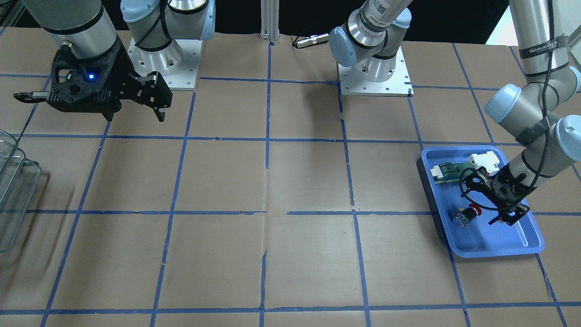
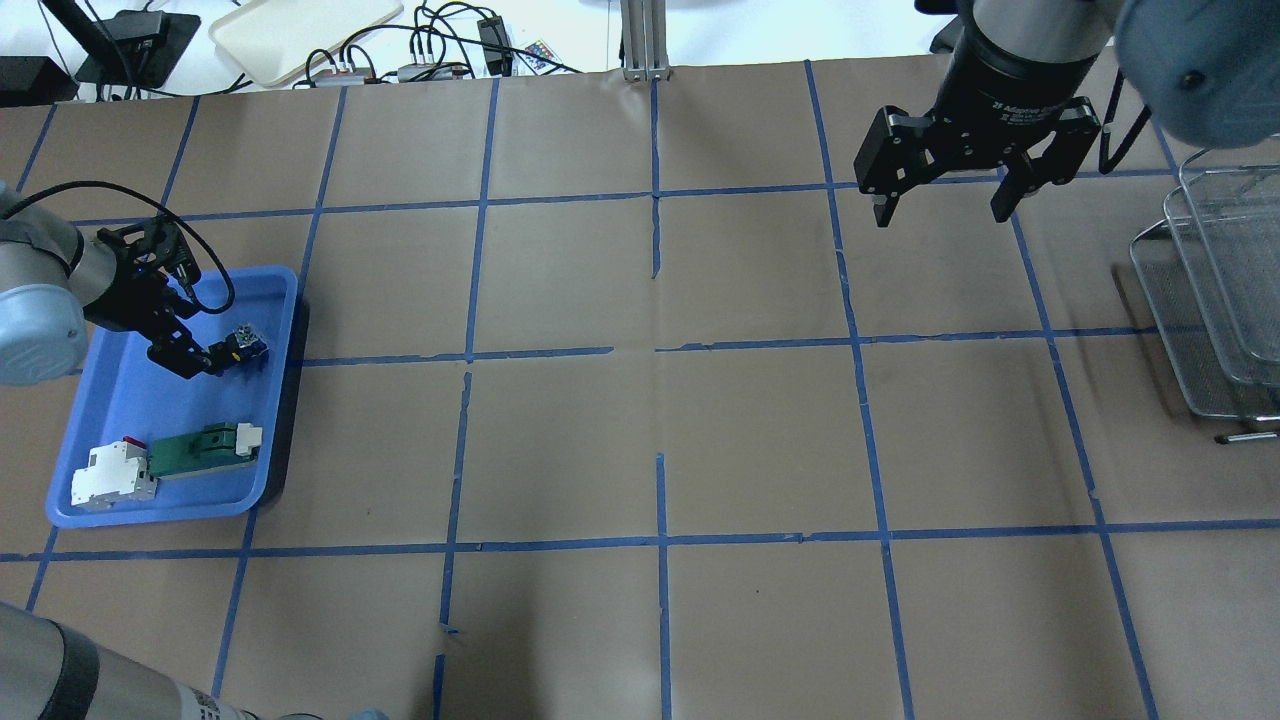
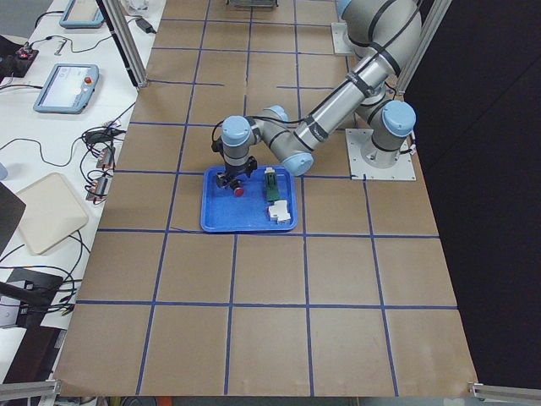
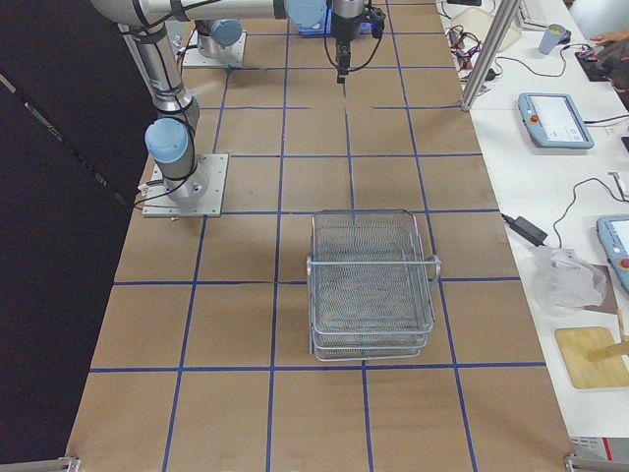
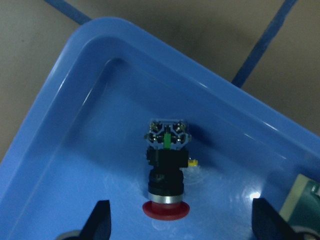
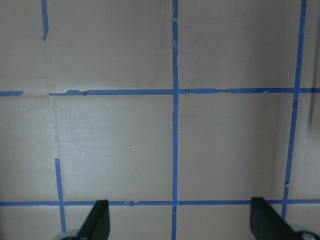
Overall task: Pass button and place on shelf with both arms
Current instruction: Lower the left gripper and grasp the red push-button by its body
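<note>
The red cap (image 1: 476, 209) is below my left gripper's fingers, and they are still short of the black body (image 1: 469, 213). My left gripper should go down first, then close on the button.
The button (image 5: 166, 170) lies on its side in the blue tray (image 5: 75, 100), red cap toward the camera, blue-clear block away. It also shows in the front view (image 1: 467, 215) and the overhead view (image 2: 240, 345). My left gripper (image 5: 182, 222) is open, low over the tray, with one fingertip on each side of the red cap and not touching it; it also shows in the front view (image 1: 483, 202). My right gripper (image 2: 940, 210) is open and empty, high over the table's far right part. The wire-mesh shelf (image 2: 1220, 290) stands at the right edge.
In the tray (image 2: 150, 515) a flat green board (image 2: 195, 452) and a white block (image 2: 105, 475) lie near the robot's side. The shelf (image 4: 371, 285) has tiered mesh baskets. Brown paper with blue tape lines covers the table.
</note>
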`<control>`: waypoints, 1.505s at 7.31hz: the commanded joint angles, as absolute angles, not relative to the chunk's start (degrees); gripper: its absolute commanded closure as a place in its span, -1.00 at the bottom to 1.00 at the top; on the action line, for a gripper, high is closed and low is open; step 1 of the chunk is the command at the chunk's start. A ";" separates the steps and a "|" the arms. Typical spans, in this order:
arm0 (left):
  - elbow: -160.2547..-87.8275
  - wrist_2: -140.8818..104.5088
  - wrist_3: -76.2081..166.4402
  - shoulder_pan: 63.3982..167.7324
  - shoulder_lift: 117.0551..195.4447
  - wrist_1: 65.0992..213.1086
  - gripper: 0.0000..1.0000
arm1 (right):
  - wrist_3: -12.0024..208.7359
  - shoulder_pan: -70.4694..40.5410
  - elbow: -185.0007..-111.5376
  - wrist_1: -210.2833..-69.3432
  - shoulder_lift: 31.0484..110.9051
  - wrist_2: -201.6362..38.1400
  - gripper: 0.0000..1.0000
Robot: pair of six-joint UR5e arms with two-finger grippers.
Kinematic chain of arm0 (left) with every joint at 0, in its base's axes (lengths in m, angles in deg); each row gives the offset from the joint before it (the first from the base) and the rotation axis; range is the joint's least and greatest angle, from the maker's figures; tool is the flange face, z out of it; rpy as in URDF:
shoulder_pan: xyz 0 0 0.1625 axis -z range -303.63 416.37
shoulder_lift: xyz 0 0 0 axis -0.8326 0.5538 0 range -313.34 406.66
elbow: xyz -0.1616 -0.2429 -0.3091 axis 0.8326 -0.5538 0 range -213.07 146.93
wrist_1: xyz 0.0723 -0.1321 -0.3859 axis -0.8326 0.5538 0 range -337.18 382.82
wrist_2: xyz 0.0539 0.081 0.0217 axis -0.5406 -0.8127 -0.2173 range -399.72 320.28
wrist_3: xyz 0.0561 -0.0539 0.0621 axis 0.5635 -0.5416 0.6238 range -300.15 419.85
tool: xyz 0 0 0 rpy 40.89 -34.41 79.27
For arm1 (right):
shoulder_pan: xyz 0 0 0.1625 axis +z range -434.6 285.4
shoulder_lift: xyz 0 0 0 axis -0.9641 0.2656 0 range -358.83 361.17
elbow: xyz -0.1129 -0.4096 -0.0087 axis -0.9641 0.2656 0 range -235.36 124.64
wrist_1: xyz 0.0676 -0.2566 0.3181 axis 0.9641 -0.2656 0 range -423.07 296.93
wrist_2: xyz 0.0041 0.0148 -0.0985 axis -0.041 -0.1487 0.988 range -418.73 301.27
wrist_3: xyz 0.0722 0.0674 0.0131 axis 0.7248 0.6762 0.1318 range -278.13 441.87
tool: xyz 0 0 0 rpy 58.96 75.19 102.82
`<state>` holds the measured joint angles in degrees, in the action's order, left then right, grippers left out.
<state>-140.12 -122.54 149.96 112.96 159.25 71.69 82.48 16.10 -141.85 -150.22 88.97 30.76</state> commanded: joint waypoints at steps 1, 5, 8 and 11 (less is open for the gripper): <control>-140.73 -112.13 151.68 110.10 161.34 70.02 -0.91 | 82.48 16.11 -141.85 -150.25 88.97 30.75 -1.00; -140.82 -106.78 156.17 106.12 164.08 70.20 -0.50 | 82.48 16.02 -143.08 -150.87 89.15 30.83 -1.00; -141.00 -107.13 156.17 104.98 164.08 71.16 0.86 | 81.69 16.28 -142.81 -151.22 89.50 30.05 -1.00; -138.56 -104.69 154.77 105.76 160.84 78.86 1.00 | 82.83 16.37 -142.47 -151.30 89.59 31.27 -1.00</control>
